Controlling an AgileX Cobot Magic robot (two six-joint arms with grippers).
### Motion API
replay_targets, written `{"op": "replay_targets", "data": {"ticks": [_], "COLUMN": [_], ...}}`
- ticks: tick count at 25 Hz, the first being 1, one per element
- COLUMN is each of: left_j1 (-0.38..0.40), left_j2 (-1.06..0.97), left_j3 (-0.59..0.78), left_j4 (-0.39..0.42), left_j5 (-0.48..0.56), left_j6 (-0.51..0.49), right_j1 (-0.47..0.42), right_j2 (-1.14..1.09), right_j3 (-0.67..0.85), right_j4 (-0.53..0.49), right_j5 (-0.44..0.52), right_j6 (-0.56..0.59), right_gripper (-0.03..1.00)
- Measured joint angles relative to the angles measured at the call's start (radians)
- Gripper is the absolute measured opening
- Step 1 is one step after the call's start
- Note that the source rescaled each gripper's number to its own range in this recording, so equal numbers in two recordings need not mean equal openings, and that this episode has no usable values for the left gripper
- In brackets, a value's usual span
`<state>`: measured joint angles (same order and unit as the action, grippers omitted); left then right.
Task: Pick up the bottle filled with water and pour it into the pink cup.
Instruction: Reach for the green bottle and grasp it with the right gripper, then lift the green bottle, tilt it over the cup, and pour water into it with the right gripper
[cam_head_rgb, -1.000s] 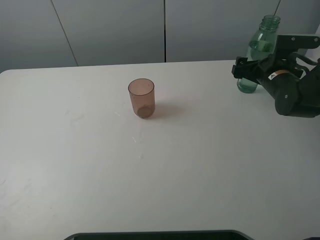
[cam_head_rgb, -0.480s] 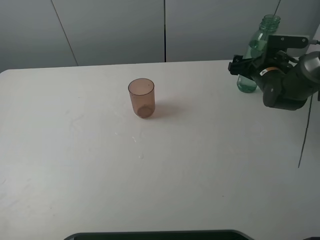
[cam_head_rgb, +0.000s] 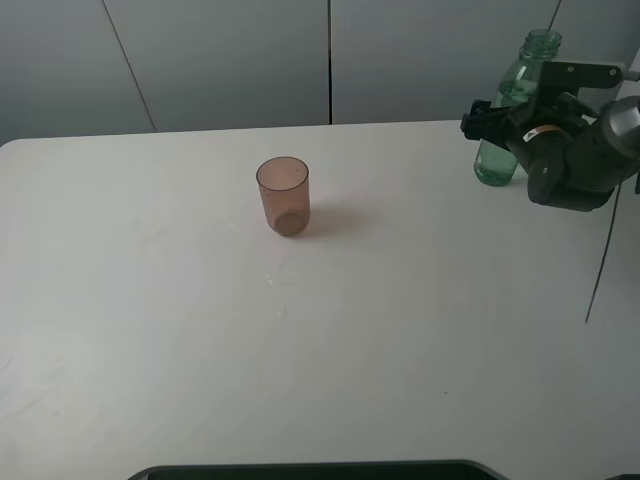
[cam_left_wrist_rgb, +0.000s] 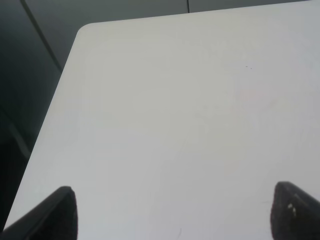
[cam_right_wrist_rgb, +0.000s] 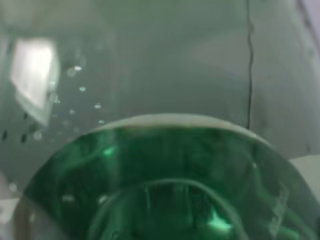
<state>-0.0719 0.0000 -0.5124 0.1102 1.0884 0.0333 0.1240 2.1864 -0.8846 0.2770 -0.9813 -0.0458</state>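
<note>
Fingers at the bottle reach past its green body (cam_head_rgb: 513, 90) on the side facing the pink cup (cam_head_rgb: 284, 195), so it is time for my right gripper to close.
The green-tinted bottle (cam_head_rgb: 498, 160) stands upright at the table's far right edge, holding some water. My right gripper (cam_head_rgb: 490, 119) is up against its body at mid-height, open, with a dark finger showing on the bottle's left side. The right wrist view is filled by the bottle (cam_right_wrist_rgb: 160, 175) from very close, and no fingers show there. The pink cup (cam_head_rgb: 284, 195) stands upright and alone near the table's middle, well left of the bottle. My left gripper (cam_left_wrist_rgb: 172, 215) hangs open over bare table, with nothing between its fingertips (cam_left_wrist_rgb: 60, 212).
The white table (cam_head_rgb: 300, 350) ends at a rounded corner (cam_left_wrist_rgb: 87, 30) with dark floor beyond it in the left wrist view. Grey wall panels stand just behind the bottle. A thin dark cable (cam_head_rgb: 605, 250) hangs from the right arm.
The right arm has lifted slightly and pressed in closer around the bottle. Bottle and cup have not moved.
</note>
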Motion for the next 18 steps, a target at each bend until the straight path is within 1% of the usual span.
{"op": "replay_targets", "data": {"ticks": [1,2,3,4,6,14,18], "left_j1": [0.0,0.0,0.0,0.0,0.0,0.0,0.0], "left_j2": [0.0,0.0,0.0,0.0,0.0,0.0,0.0], "left_j3": [0.0,0.0,0.0,0.0,0.0,0.0,0.0], "left_j4": [0.0,0.0,0.0,0.0,0.0,0.0,0.0], "left_j5": [0.0,0.0,0.0,0.0,0.0,0.0,0.0], "left_j6": [0.0,0.0,0.0,0.0,0.0,0.0,0.0], "right_j1": [0.0,0.0,0.0,0.0,-0.002,-0.002,-0.002], "right_j2": [0.0,0.0,0.0,0.0,0.0,0.0,0.0], "right_j3": [-0.001,-0.001,-0.001,-0.001,-0.001,-0.001,-0.001], "right_j4": [0.0,0.0,-0.002,-0.002,-0.002,-0.008,-0.026], "right_j5": [0.0,0.0,0.0,-0.002,-0.002,-0.002,0.0], "right_j6": [0.0,0.0,0.0,-0.006,-0.015,-0.028,-0.072], "right_gripper": [0.96,0.76,0.5,0.05,0.0,0.0,0.0]}}
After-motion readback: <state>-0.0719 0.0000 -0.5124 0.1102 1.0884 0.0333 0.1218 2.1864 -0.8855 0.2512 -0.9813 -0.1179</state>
